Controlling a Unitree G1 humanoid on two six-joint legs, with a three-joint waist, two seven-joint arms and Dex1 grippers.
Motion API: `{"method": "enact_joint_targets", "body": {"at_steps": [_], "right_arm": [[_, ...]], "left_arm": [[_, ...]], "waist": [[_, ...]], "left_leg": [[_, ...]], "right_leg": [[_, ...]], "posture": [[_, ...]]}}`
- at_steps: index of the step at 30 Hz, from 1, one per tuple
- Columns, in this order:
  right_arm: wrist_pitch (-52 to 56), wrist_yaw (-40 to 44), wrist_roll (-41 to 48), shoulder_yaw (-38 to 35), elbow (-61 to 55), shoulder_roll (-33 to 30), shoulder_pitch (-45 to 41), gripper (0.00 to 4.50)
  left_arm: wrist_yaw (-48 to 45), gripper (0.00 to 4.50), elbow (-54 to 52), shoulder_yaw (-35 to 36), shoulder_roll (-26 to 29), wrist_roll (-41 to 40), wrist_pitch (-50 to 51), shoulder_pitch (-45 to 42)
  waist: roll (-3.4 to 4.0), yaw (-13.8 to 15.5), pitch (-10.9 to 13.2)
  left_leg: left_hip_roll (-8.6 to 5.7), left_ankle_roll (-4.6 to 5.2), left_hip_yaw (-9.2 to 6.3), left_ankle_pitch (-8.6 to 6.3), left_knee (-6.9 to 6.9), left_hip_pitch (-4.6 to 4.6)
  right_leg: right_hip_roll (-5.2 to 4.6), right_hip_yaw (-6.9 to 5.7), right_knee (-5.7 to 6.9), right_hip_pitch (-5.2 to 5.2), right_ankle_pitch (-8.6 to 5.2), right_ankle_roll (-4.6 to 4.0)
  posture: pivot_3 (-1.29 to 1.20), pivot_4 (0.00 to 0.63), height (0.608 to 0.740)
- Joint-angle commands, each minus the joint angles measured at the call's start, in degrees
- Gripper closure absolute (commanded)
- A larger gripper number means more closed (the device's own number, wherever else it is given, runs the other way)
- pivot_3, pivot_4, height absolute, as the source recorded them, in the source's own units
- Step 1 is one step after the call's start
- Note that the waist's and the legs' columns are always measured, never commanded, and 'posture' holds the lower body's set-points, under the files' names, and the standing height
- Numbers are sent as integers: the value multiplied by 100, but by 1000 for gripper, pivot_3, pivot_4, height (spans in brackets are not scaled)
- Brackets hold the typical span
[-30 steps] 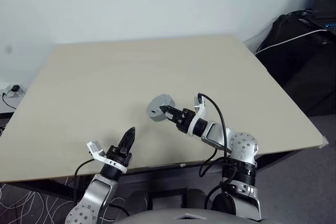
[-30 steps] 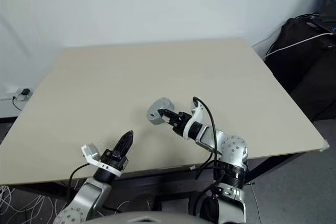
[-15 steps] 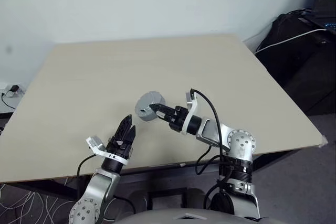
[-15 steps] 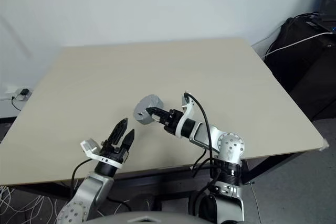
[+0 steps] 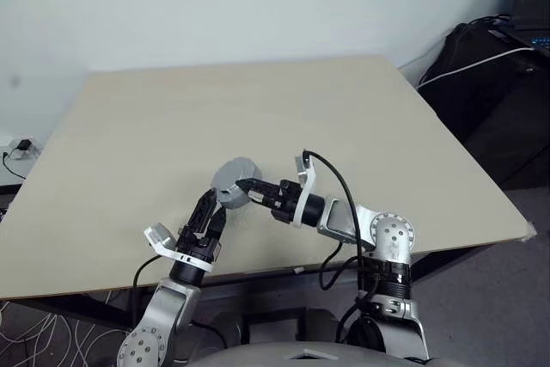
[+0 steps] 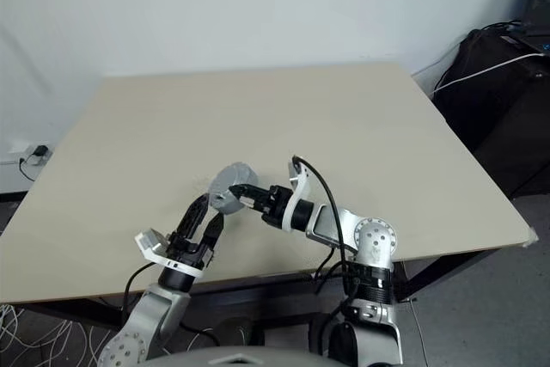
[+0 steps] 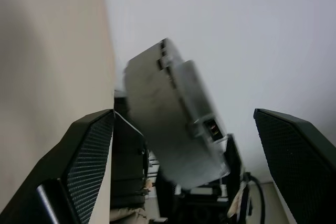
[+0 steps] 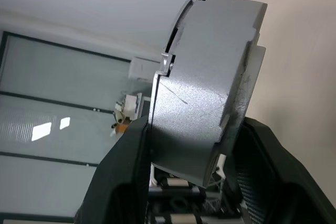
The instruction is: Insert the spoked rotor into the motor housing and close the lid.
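The left gripper grabs the motor housing's two flat sides next, since the housing is wide around but narrow across its round side.
My right gripper is shut on a thick grey round part, the motor housing seen from outside, held on edge above the table's near middle. In the right wrist view a thinner grey disc, seemingly the lid, sits against one face of the housing. The copper windings and the spoked rotor are hidden. My left gripper is open just below and to the near left of the housing. In the left wrist view its fingers stand on either side of the housing. Whether they touch it I cannot tell.
The tan table stretches far back to a white wall. Its front edge runs just under both wrists. A black bag with a white cable sits on the floor beyond the table's right side. Cables lie at the left.
The left gripper went from shut to open and tilted up toward the housing. The right gripper carried the housing leftward and nearer, so it now hangs by the left fingertips.
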Motion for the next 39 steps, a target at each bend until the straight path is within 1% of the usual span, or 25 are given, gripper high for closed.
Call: {"method": "enact_joint_targets", "body": {"at_steps": [1,5,17,20,23,25,27,32,39], "right_arm": [[-42,37,445,266,-38,342,201,2545],[-10,35,674,398,29,221,244,2545],[-138,84,1233,798,95,-106,280,2545],[-191,79,1286,865,115,-169,280,2545],[-254,65,1293,912,133,-216,292,2545],[-304,68,1281,935,153,-242,300,2545],[-349,76,1264,949,171,-261,307,2545],[-500,69,1113,938,200,-301,334,2545],[-1017,202,281,950,64,-400,385,2545]], "left_arm": [[-133,21,-27,-134,-484,-161,-44,-118],[-139,21,42,-145,-457,-200,-1,-167],[-158,21,123,-195,-380,-247,45,-208],[-158,625,135,-205,-378,-237,36,-206],[-152,1580,131,-213,-373,-238,31,-193],[-153,1832,137,-223,-354,-249,24,-190],[-154,1912,144,-232,-336,-259,15,-189],[-155,1916,135,-241,-322,-274,1,-173],[-116,1916,90,-209,-424,-272,-200,-129]], "waist": [[0,-8,0],[0,-17,0],[-2,-17,-1],[-3,-17,-3],[-5,-14,-5],[-5,-16,-5],[-6,-17,-6],[-6,-17,-7],[-7,-16,-8]], "left_leg": [[0,0,1,0,0,0],[1,1,1,1,4,8],[1,2,0,1,11,13],[1,2,0,1,13,13],[1,3,0,1,15,14],[1,3,0,1,16,16],[1,4,0,1,16,17],[2,4,0,2,16,17],[2,4,1,2,17,17]], "right_leg": [[0,1,0,4,0,0],[3,1,1,34,3,0],[4,1,0,42,5,3],[4,1,0,44,6,5],[4,1,0,45,6,6],[4,2,0,47,8,8],[4,2,0,47,8,10],[5,2,0,48,9,10],[6,2,0,48,9,11]], "posture": [[0,0,740],[0,0,740],[0,0,740],[0,0,740],[0,0,740],[0,0,740],[0,0,740],[0,0,740],[0,0,740]]}}
